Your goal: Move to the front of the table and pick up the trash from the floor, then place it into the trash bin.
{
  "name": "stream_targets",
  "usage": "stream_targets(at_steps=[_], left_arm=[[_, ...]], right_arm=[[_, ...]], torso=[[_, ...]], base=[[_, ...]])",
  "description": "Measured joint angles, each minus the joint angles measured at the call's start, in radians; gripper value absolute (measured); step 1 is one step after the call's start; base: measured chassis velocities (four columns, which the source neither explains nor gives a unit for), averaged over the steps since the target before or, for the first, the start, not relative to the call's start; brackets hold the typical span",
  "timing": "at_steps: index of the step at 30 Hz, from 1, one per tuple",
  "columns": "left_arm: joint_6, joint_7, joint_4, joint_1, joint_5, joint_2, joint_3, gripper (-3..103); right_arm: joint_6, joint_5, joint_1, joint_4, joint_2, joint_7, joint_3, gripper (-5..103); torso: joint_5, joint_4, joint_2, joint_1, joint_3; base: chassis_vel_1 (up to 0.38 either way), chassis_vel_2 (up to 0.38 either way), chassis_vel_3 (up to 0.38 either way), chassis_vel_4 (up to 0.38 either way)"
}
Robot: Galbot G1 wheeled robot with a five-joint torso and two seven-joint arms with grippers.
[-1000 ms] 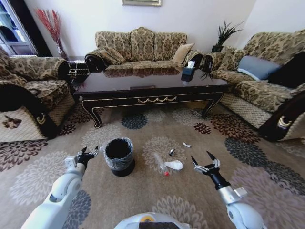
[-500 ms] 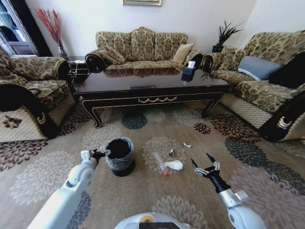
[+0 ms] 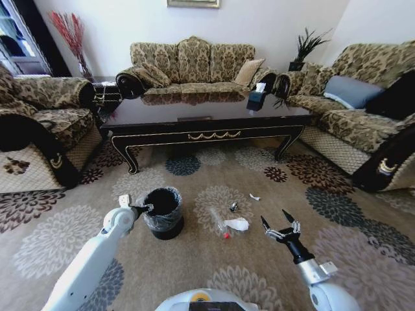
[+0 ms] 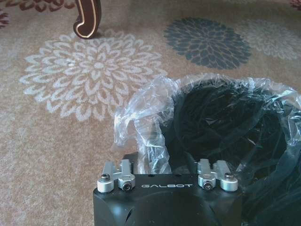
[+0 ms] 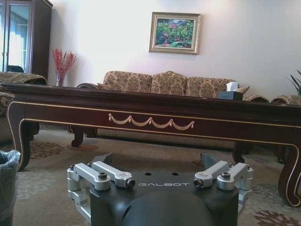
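I will next grip the bag by its folded rim point(image 3: 150, 208) with my left gripper, as that loose rim sticks out over the bin's edge while the rest lines the bin point(image 3: 162, 210).
The black trash bin point(image 3: 162, 210), lined with a crinkled clear bag, stands on the flowered floor point(image 3: 194, 259) in front of the dark table point(image 3: 207, 123). My left gripper point(image 3: 143, 208) is at the bin's left rim, open, right against the folded bag; the left wrist view shows the left gripper point(image 4: 164, 160) at the trash bin point(image 4: 225, 122). The trash lies right of the bin: a clear bottle point(image 3: 219, 222) with a red cap, a white paper wad point(image 3: 237, 224), and small scraps point(image 3: 233, 207). My right gripper point(image 3: 279, 226) hovers open just right of the wad, facing the table point(image 5: 150, 115).
Patterned sofas ring the carpet: one behind the table point(image 3: 191, 65), one on the left point(image 3: 39, 123), one on the right point(image 3: 363, 116). A dark tissue box point(image 3: 257, 97) sits on the table. The table's curved leg point(image 4: 87, 19) stands beyond the bin.
My left arm has swung in from left of the bin until its gripper reached the rim. The right gripper has dropped slightly and stayed open.
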State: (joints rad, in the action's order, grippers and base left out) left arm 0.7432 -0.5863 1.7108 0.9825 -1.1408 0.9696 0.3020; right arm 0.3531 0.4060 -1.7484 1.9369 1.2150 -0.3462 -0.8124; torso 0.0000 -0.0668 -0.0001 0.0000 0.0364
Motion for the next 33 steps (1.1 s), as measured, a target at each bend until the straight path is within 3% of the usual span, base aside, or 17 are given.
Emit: stream_targets(at_steps=[3,6,8,12,14,17,20,23,25,28,30,33], left_arm=[[0.0,0.001,-0.008,-0.005,0.0,0.002,-0.007,52],[-0.002,0.001,-0.019,-0.008,0.001,0.006,-0.009,35],[-0.002,0.001,-0.02,-0.007,0.003,0.007,-0.009,35],[-0.005,0.008,-0.022,0.007,0.023,0.008,-0.004,14],[-0.005,0.01,-0.022,0.009,0.027,0.008,-0.004,14],[-0.004,0.016,-0.01,0.024,0.033,0.0,0.004,2],[-0.004,0.016,0.002,0.034,0.033,-0.007,0.014,2],[-0.005,0.016,0.048,0.066,0.033,-0.029,0.042,2],[-0.005,0.015,0.058,0.073,0.033,-0.035,0.048,2],[-0.005,0.012,0.133,0.13,0.03,-0.077,0.092,2],[-0.005,0.012,0.142,0.137,0.03,-0.082,0.098,2],[-0.006,0.0,0.209,0.195,0.024,-0.118,0.152,2]], right_arm=[[0.0,0.0,-0.001,0.0,-0.001,0.0,-0.003,100],[0.0,0.0,0.0,0.001,-0.003,0.003,-0.008,100],[0.0,0.0,0.001,0.001,-0.003,0.005,-0.008,100],[-0.001,-0.001,0.013,-0.01,-0.005,0.026,-0.004,100],[-0.001,-0.001,0.015,-0.012,-0.006,0.029,-0.002,100],[-0.035,-0.005,0.019,-0.013,-0.012,0.062,0.007,100],[-0.056,-0.024,0.024,-0.013,-0.019,0.082,0.007,100],[-0.103,-0.07,0.072,-0.042,-0.068,0.165,0.021,100],[-0.113,-0.069,0.088,-0.051,-0.083,0.178,0.026,100],[-0.167,-0.006,0.203,-0.131,-0.183,0.225,0.079,100],[-0.171,0.001,0.217,-0.143,-0.193,0.228,0.087,100],[-0.191,0.052,0.351,-0.278,-0.26,0.236,0.181,100]], torso=[[0.0,0.0,0.0,0.0,0.0],[0.0002,0.0003,0.0,0.0,0.0],[0.0002,0.0003,0.0,0.0,0.0],[0.0,0.0,0.0,0.0,0.0],[0.0,-0.0001,0.0,0.0,0.0],[0.0001,0.0,0.0,0.0,0.0],[-0.0005,-0.0002,0.0,0.0,0.0],[0.0,-0.0004,0.0,0.0,0.0],[0.0001,-0.0003,0.0,0.0,0.0],[-0.0003,-0.0001,0.0,0.0,0.0],[0.0,0.0,0.0,0.0,0.0],[0.0001,0.0003,0.0,0.0,0.0]], base=[[0.0,0.0,0.0,0.0],[0.0,0.0,0.0,0.0],[0.0,0.0,0.0,0.0],[0.0,0.0,0.0,0.0],[0.0,0.0,0.0,0.0],[0.0,0.0,0.0,0.0],[0.0,0.0,0.0,0.0],[0.0,0.0,0.0,0.0],[0.0,0.0,0.0,0.0],[0.0,0.0,0.0,0.0],[0.0,0.0,0.0,0.0],[0.0,0.0,0.0,0.0]])
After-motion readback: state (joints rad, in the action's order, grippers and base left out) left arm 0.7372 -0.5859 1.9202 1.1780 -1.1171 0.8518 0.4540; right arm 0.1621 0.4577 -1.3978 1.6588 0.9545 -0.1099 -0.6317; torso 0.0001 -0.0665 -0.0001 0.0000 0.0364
